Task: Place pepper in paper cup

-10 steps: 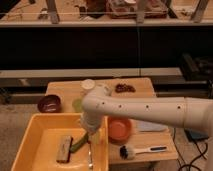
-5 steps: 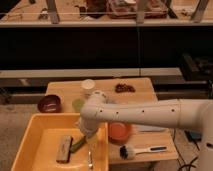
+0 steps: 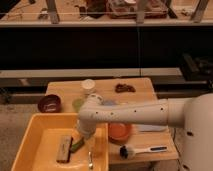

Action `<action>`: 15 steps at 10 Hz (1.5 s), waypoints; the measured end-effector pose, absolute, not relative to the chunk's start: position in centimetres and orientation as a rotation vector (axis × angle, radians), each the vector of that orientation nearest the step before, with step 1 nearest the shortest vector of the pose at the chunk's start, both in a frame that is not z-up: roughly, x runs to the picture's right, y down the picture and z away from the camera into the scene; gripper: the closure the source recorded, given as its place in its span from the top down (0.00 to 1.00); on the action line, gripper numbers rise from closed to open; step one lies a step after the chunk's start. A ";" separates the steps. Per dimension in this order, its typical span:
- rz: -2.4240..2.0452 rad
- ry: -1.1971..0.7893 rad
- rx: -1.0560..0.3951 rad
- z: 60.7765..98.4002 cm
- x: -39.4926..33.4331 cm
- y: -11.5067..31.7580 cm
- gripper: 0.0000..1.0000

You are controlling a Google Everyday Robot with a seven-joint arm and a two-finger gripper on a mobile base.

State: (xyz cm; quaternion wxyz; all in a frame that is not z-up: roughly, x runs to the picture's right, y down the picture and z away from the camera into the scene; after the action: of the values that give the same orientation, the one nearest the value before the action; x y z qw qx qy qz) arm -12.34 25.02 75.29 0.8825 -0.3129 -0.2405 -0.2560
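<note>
The slim green pepper should be grabbed next by one end (image 3: 82, 139) with my gripper, to drop it into the paper cup (image 3: 88, 86).
The slim green pepper (image 3: 76, 145) lies on the floor of the yellow bin (image 3: 40, 137), just right of a brown rectangular block (image 3: 64, 148). My gripper (image 3: 83, 134) hangs from the white arm (image 3: 130, 114) and points down into the bin. It is right above the pepper's upper end, open with nothing held. The white paper cup (image 3: 88, 86) stands upright on the wooden table (image 3: 145, 92), behind the bin and the arm.
A fork (image 3: 90, 159) lies in the bin near its right wall. On the table are a small translucent green cup (image 3: 77, 104), a dark red bowl (image 3: 49, 103), an orange bowl (image 3: 120, 131), a brush (image 3: 136, 150) and a brown food item (image 3: 125, 88).
The arm has swung left, and the gripper has dropped lower into the bin, closer to the pepper. The pepper and the block have not moved.
</note>
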 end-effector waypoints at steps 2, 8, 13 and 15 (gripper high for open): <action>-0.524 -0.496 -0.682 76.3 -12.5 25.6 0.80; -0.485 -0.506 -0.762 77.9 -13.2 27.4 0.46; -0.532 -0.489 -0.755 77.2 -13.5 27.5 0.46; -0.544 -0.480 -0.749 76.9 -13.5 27.5 0.46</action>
State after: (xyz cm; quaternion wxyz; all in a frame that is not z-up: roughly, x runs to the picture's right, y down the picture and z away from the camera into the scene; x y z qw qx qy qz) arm -13.46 27.49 76.89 0.8671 -0.3576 -0.2293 -0.2601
